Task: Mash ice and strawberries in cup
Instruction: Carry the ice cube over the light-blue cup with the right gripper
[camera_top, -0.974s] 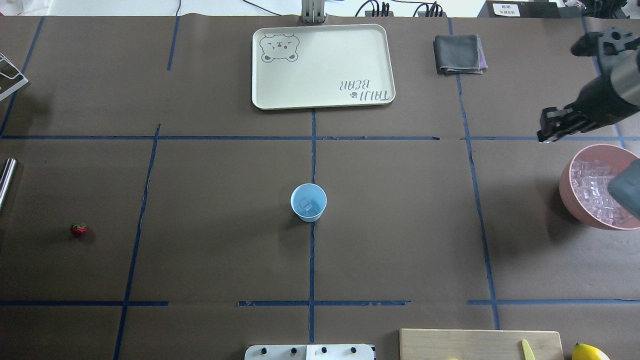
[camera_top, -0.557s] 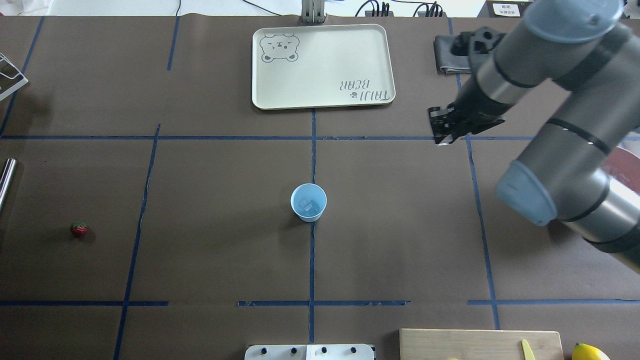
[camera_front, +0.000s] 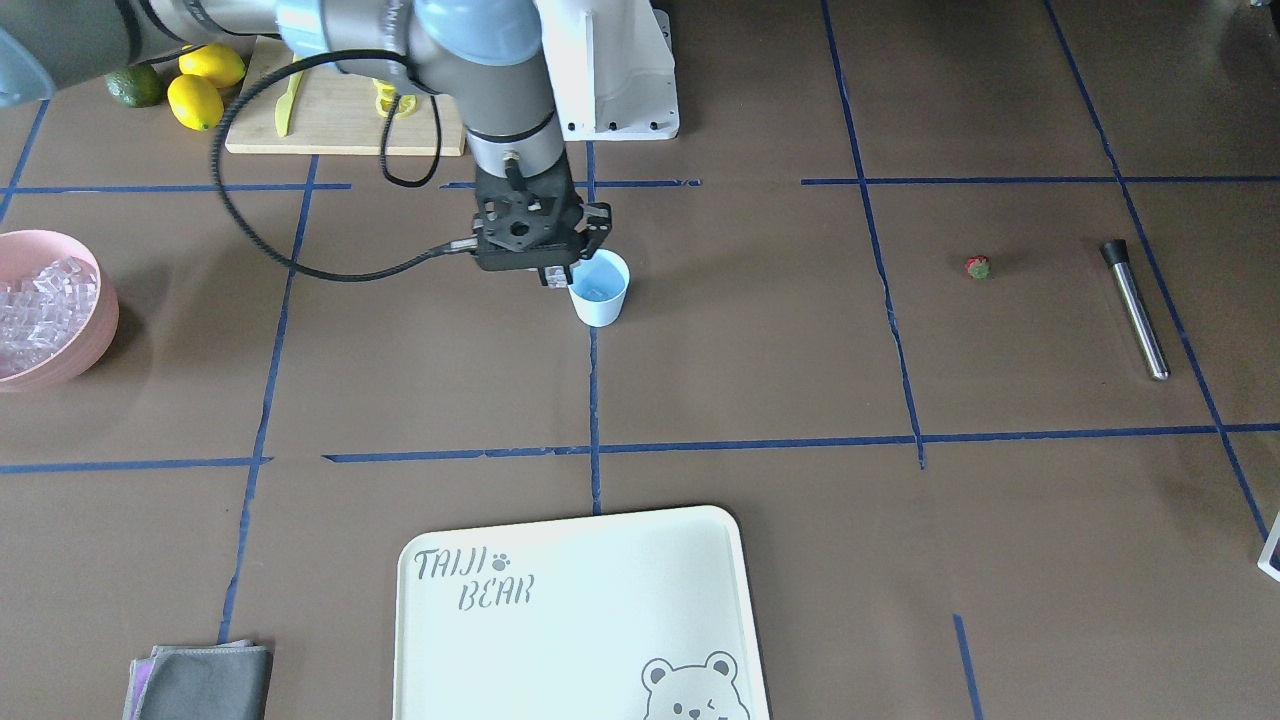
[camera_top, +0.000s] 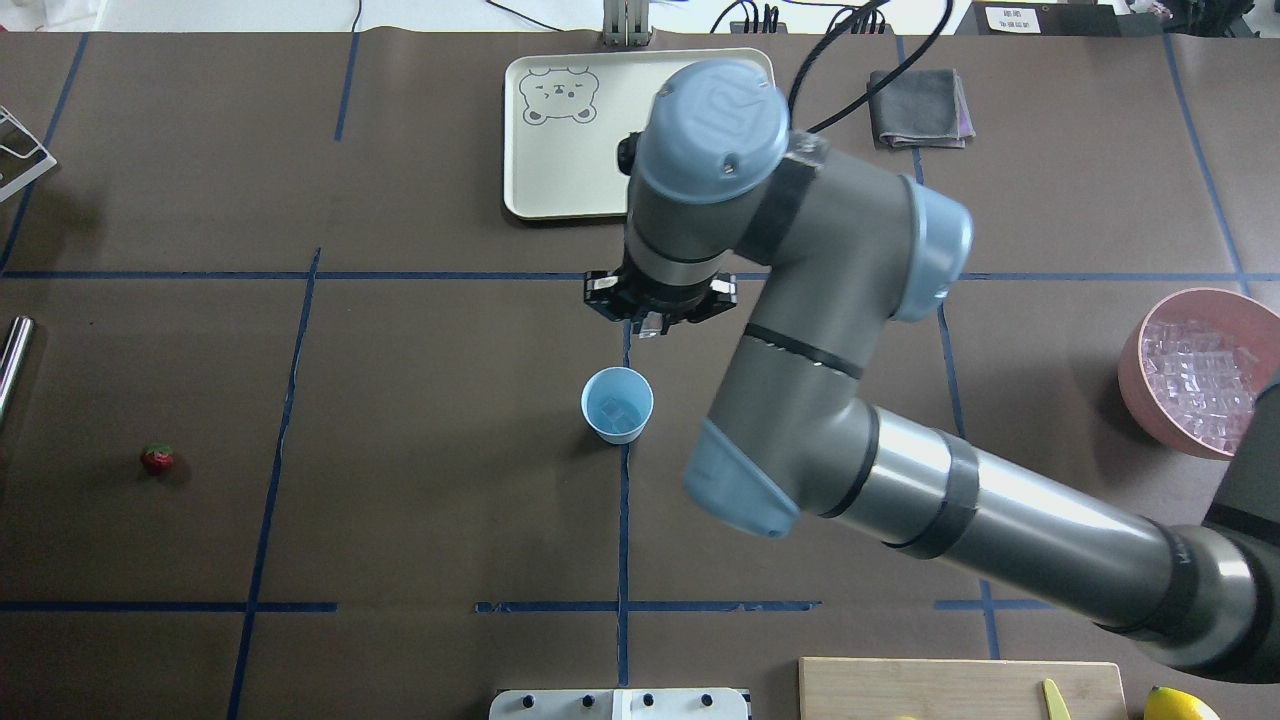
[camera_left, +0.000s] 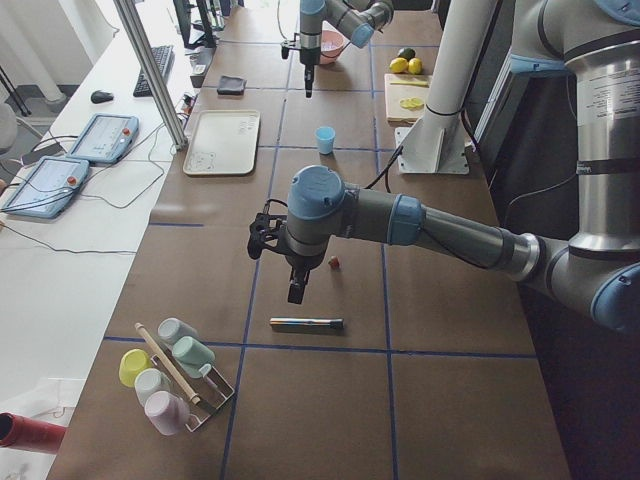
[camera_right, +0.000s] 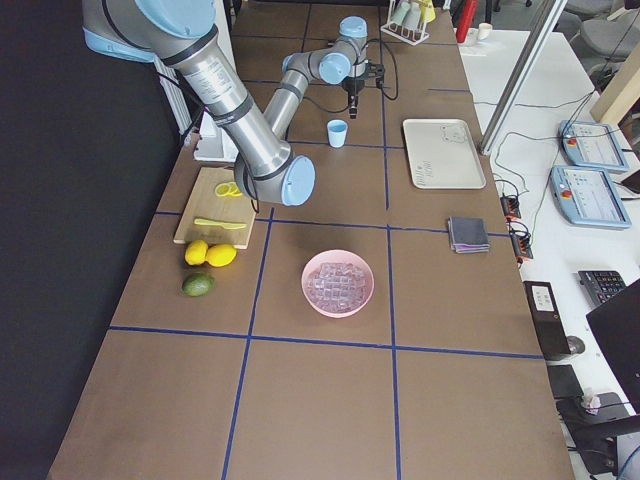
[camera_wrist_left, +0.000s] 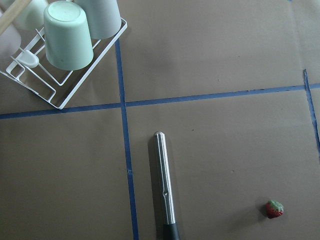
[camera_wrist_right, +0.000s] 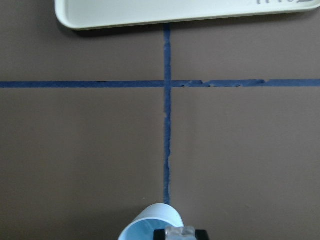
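Observation:
The ice cube moves over the cup's opening in my right gripper next, before its release. It is outside the cup's rim and would miss if I opened now.
The pale-blue cup stands at the table's middle with clear ice in it. My right gripper is shut on an ice cube and hangs just above the cup's rim. The right wrist view shows the cube between the fingers with the cup below. The strawberry lies far to the left on the table. My left gripper hovers near the strawberry; I cannot tell whether it is open.
A pink bowl of ice cubes sits at the right edge. A steel rod lies left of the strawberry. A cream tray and grey cloth are at the back. A cup rack stands far left.
My right arm has swung from over the pink bowl leftward to the table's middle, bringing its gripper with the ice cube over the cup. The cup and strawberry have not moved.

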